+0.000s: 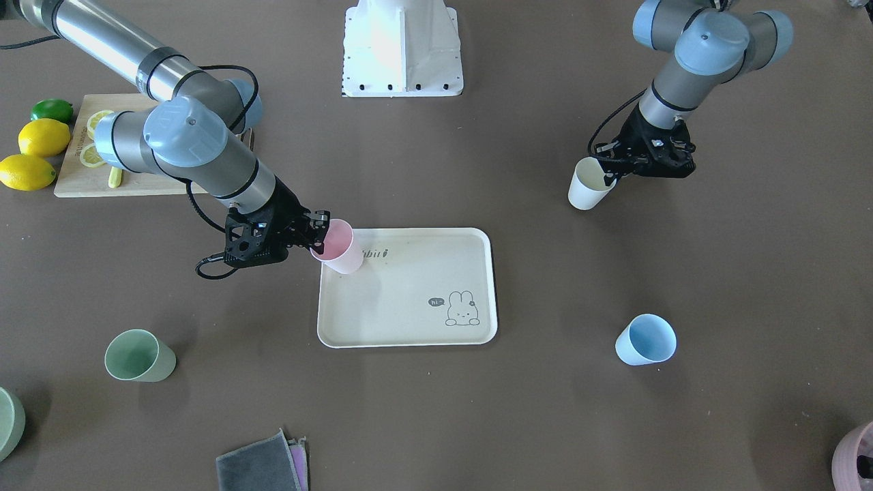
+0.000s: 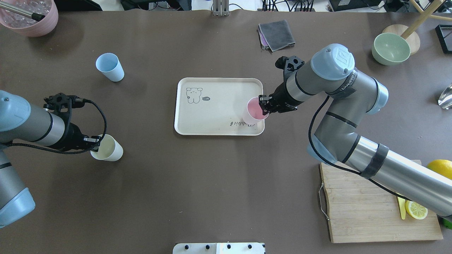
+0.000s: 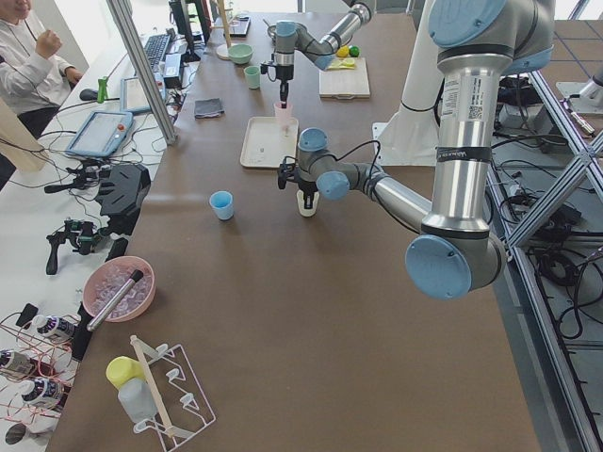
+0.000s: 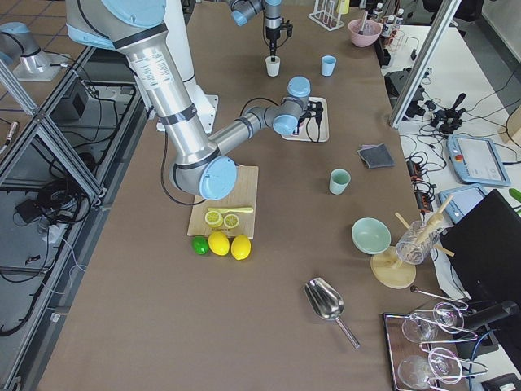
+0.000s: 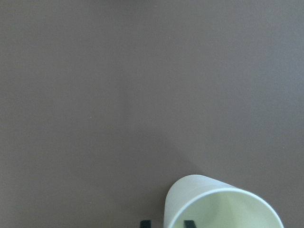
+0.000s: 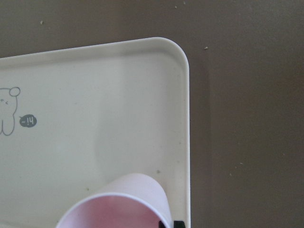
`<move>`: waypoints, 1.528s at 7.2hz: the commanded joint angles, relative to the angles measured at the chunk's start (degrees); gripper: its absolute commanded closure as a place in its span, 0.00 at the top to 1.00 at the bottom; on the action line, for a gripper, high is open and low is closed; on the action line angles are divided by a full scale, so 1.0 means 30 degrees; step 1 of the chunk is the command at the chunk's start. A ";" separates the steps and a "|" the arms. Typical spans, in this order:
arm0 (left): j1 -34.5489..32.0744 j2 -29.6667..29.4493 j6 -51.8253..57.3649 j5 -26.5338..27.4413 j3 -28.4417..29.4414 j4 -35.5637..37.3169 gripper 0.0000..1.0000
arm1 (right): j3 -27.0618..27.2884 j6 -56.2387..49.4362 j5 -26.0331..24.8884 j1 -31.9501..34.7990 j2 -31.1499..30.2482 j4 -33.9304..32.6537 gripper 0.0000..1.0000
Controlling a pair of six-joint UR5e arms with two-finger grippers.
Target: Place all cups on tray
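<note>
My left gripper should next pick up the cream-yellow cup by its rim [image 1: 595, 162], so that it can put the cream-yellow cup on the tray [image 1: 409, 300].
The cream tray [image 1: 409, 300] lies mid-table, also in the overhead view [image 2: 219, 113] and the right wrist view [image 6: 95, 118]. My right gripper [image 1: 317, 232] [image 2: 264, 106] is shut on the rim of the pink cup [image 1: 339, 247] [image 2: 253, 112] [image 6: 118, 204], which is at the tray's corner by the "Rabbit" script. My left gripper [image 1: 609, 179] [image 2: 94, 144] is open, its fingers astride the rim of the cream-yellow cup [image 1: 588, 184] [image 2: 107, 148] [image 5: 223, 204], which stands on the table. The light blue cup [image 1: 646, 339] [image 2: 110, 67] and the sage green cup [image 1: 138, 356] stand apart on the table.
A wooden cutting board [image 2: 370, 204] with lemon slices lies under my right arm, with lemons [image 1: 34, 153] beside it. A grey cloth [image 2: 277, 35], a green bowl [image 2: 390, 48] and a mauve-pink container [image 2: 30, 17] sit along the far edge.
</note>
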 commanded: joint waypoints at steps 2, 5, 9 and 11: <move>-0.0545 -0.4873 -0.0082 -0.0104 0.1487 0.1894 0.00 | 0.0679 0.0547 0.0713 0.0811 0.0290 -0.0777 1.00; -0.0521 -0.9749 -0.1838 0.0041 0.5207 0.2584 0.00 | 0.1712 -0.2389 0.2508 0.3826 -0.1375 -0.2394 1.00; -0.0433 -1.2043 -0.2133 0.0042 0.9108 0.0946 0.00 | -0.2201 -0.8993 0.2539 0.7027 -0.2498 -0.2396 0.97; -0.0433 -1.3679 -0.2133 0.0071 1.0866 0.0971 0.24 | -0.4083 -0.8860 0.2509 0.7321 -0.1476 -0.2452 0.94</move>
